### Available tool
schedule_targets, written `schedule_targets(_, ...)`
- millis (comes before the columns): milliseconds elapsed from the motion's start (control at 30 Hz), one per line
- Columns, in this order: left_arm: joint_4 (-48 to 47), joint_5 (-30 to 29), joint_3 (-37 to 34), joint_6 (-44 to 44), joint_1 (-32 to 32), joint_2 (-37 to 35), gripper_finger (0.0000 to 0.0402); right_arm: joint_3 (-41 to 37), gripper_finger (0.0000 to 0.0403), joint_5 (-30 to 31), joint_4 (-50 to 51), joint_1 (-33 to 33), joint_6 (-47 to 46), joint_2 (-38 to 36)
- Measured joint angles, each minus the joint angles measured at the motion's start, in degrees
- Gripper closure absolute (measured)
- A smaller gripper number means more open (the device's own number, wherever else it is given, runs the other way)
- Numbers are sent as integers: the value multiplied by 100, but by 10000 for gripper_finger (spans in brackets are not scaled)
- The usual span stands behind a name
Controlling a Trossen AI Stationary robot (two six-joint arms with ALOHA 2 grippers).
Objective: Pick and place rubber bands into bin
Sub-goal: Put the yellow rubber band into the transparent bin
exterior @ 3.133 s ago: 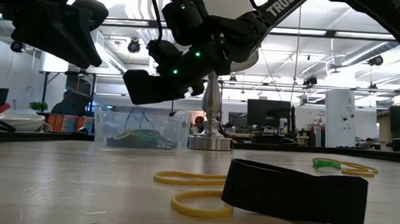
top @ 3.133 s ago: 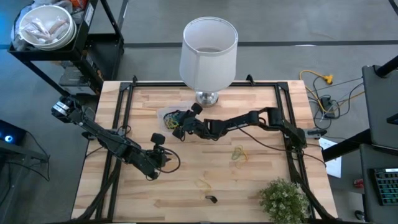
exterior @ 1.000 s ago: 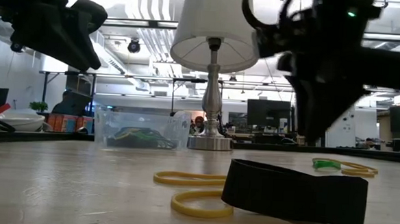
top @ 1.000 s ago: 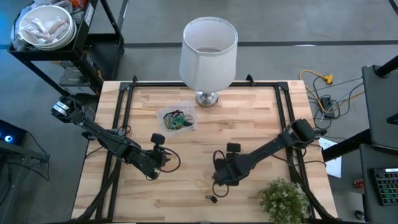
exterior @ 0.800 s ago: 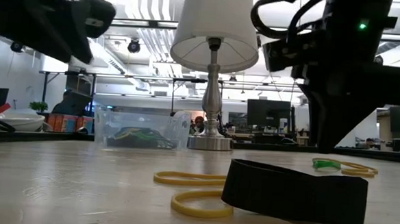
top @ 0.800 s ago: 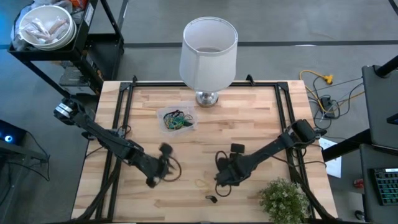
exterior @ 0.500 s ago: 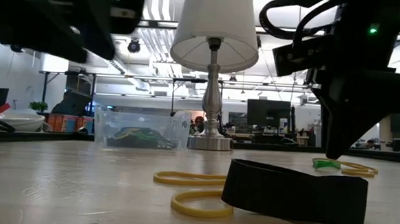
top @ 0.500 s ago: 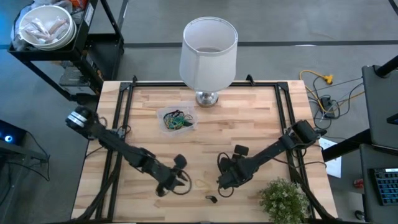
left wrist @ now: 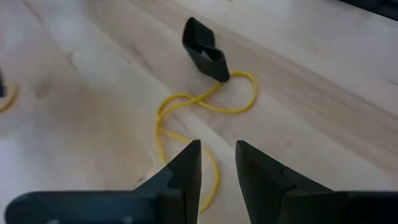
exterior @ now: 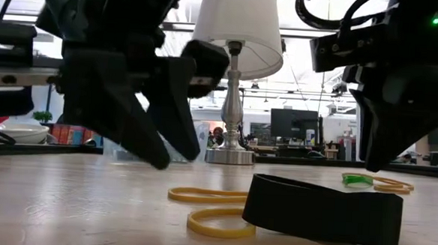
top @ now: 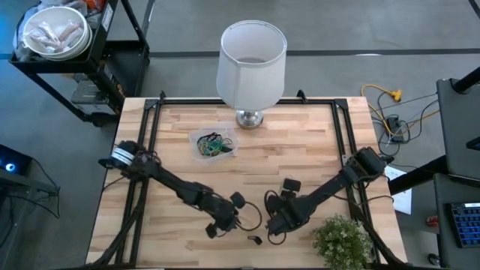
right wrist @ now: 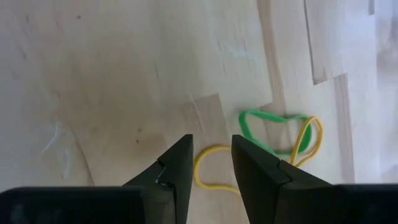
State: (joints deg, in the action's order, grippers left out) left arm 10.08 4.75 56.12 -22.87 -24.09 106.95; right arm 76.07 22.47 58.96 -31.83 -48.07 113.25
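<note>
The left gripper grabs the yellow rubber band by its loop free of the black band next. Then it puts the yellow rubber band in the clear bin.
A yellow rubber band lies flat on the wood with a black band standing on edge at its far loop; both also show in the low view, yellow rubber band and black band. My left gripper is open and hovers just above the yellow band's near loop, left gripper. My right gripper is open and hangs over bare wood near a green band joined to another yellow band. The clear bin holds several bands.
A white lamp stands at the table's far edge behind the bin. A small green plant sits at the near right corner, close to my right arm. The black band lies between the two grippers, near the table's near edge.
My left gripper has swept toward the table's right and near edge, from the left middle to a spot over the yellow band, and has come lower. My right gripper has moved only a little toward the near edge. The bands have stayed where they were.
</note>
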Motion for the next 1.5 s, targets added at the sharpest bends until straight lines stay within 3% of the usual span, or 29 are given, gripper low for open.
schedule_targets(467, -360, 646, 133, 1043, 561, 324, 318, 12, 308, 170, -67, -158, 2, -2)
schedule_targets(733, -701, 1039, 103, 994, 631, 306, 318, 17, 310, 167, -87, -157, 2, -2)
schedule_targets(1167, -1359, 1178, 107, 992, 625, 293, 319, 20, 312, 163, -94, -155, 0, -2)
schedule_targets(1500, -1834, 1023, 98, 789, 637, 300, 396, 20, 320, 157, -100, -155, 2, -2)
